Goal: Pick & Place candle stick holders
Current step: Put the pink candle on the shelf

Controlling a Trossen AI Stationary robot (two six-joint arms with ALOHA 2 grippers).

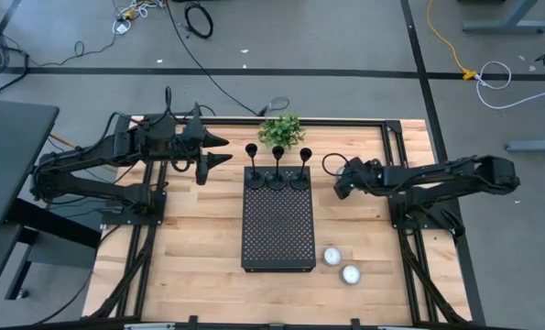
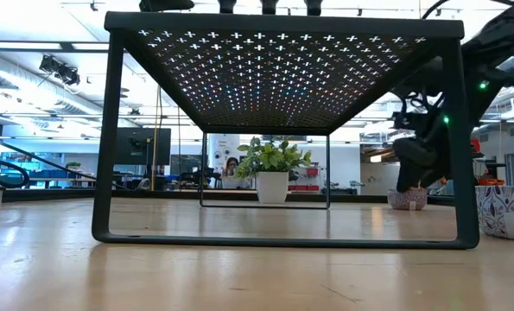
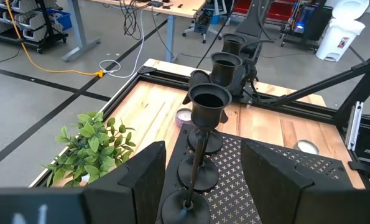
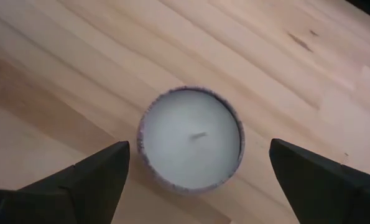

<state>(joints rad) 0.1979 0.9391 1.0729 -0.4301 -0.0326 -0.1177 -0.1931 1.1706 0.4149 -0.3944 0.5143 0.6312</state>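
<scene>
My right gripper is going to grab the pink candle next by its tin's outer side [image 4: 242, 149]. Then it can pass the candle to my left gripper, which will set it on the black perforated shelf.
Three black candle stick holders [image 1: 277, 174] stand in a row by their round bases on the far end of the black perforated tray [image 1: 277, 240]; they also show in the left wrist view [image 3: 209, 102]. My left gripper [image 1: 224, 150] is open, level, just left of the row, its fingers pointing at the leftmost holder [image 1: 253, 170] without touching it; its wrist view [image 3: 203, 148] looks along the row. My right gripper [image 1: 343, 186] is open and points down over the pink candle [image 4: 191, 138], right of the tray, with a finger on either side of it and above it.
A small potted plant [image 1: 281, 131] stands just behind the holders at the table's far edge. Two more candles [image 1: 332, 256] [image 1: 350, 273] lie right of the tray's near end. The tray stands raised on legs [image 2: 101, 138].
</scene>
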